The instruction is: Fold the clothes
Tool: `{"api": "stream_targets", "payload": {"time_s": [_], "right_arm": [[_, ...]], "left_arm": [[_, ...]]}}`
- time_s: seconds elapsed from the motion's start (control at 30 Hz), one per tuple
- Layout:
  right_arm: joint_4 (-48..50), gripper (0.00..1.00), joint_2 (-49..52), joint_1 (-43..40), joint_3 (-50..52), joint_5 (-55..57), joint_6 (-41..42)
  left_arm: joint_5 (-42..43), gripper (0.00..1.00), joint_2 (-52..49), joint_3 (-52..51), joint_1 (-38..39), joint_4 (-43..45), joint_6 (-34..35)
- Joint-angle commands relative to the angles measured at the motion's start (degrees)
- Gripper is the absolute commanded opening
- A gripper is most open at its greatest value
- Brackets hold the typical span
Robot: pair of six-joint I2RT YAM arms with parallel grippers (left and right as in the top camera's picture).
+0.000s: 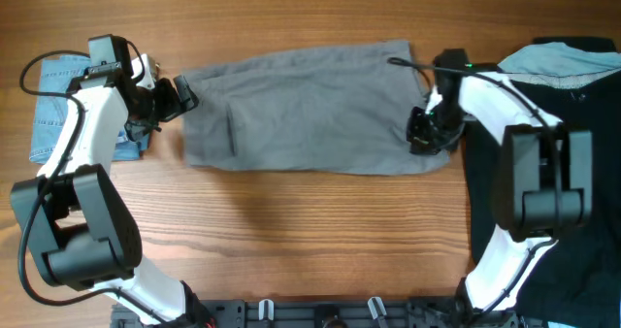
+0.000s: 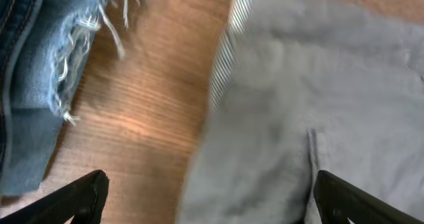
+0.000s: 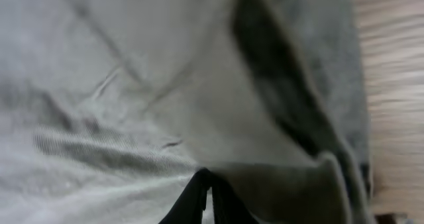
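The grey shorts (image 1: 310,110) still need to be folded end over end. My left gripper should grab them next by their end edge nearest the frayed denim shorts.
The grey shorts (image 1: 310,110) lie folded in a long strip across the middle of the table. My left gripper (image 1: 179,97) is open at their left edge; in the left wrist view its fingertips (image 2: 209,194) straddle the grey cloth's edge (image 2: 298,118) and bare wood. My right gripper (image 1: 427,134) is at the shorts' right end, low on the cloth. In the right wrist view its fingers (image 3: 209,201) are pressed together with a fold of grey fabric (image 3: 165,105) bunched around them.
Small light-blue denim shorts (image 1: 68,105) with frayed hems (image 2: 73,45) lie at the far left, just behind my left gripper. A big black garment (image 1: 563,124) covers the right side of the table, with a light-blue piece (image 1: 558,56) on top.
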State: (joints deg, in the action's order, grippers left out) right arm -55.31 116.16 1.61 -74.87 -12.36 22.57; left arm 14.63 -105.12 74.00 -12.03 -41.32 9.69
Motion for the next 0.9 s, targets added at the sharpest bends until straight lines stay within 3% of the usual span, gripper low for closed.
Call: {"api": "stream_targets", "payload": {"time_s": [0.0, 0.2, 0.3, 0.47, 0.5, 0.57, 0.63, 0.67, 0.77, 0.87], "right_arm": [[1.03, 0.1, 4.98, -7.21, 1.97, 10.75, -2.43], [2.8, 0.1, 4.96, -7.78, 1.97, 7.78, -5.99], [2.86, 0.1, 4.96, -7.78, 1.97, 7.78, -6.01], [3.65, 0.1, 4.96, -7.78, 1.97, 7.48, -6.01], [3.65, 0.1, 4.96, -7.78, 1.97, 6.93, -5.99], [3.67, 0.1, 4.96, -7.78, 1.97, 5.75, -5.88], [3.67, 0.1, 4.96, -7.78, 1.97, 5.38, -5.88], [3.67, 0.09, 4.96, -7.78, 1.97, 5.4, -5.9], [3.48, 0.08, 4.52, -7.78, 1.92, 5.4, -6.01], [1.44, 0.06, 1.99, -7.78, -0.15, 5.33, -6.32]], "left_arm": [[0.13, 1.0, -2.71, -0.72, 0.35, 1.79, -0.55], [8.61, 1.0, -11.15, -0.72, 4.31, 8.22, -0.52], [10.03, 0.99, -14.4, -0.72, 7.63, 7.41, -0.55], [10.51, 0.73, -17.38, -0.76, 13.53, 5.53, -6.1], [9.68, 0.72, -17.66, -0.76, 14.21, 5.33, -6.08], [9.09, 0.58, -18.29, -0.76, 15.15, 5.35, -6.05], [9.09, 0.33, -18.34, -0.76, 15.1, 5.09, -6.03], [9.05, 0.04, -18.32, -0.74, 14.93, 4.61, -5.77], [5.16, 0.04, -17.7, -0.31, 13.31, 0.96, -0.52], [0.37, 0.04, -15.32, 4.07, 8.24, -8.72, 1.73]]}}
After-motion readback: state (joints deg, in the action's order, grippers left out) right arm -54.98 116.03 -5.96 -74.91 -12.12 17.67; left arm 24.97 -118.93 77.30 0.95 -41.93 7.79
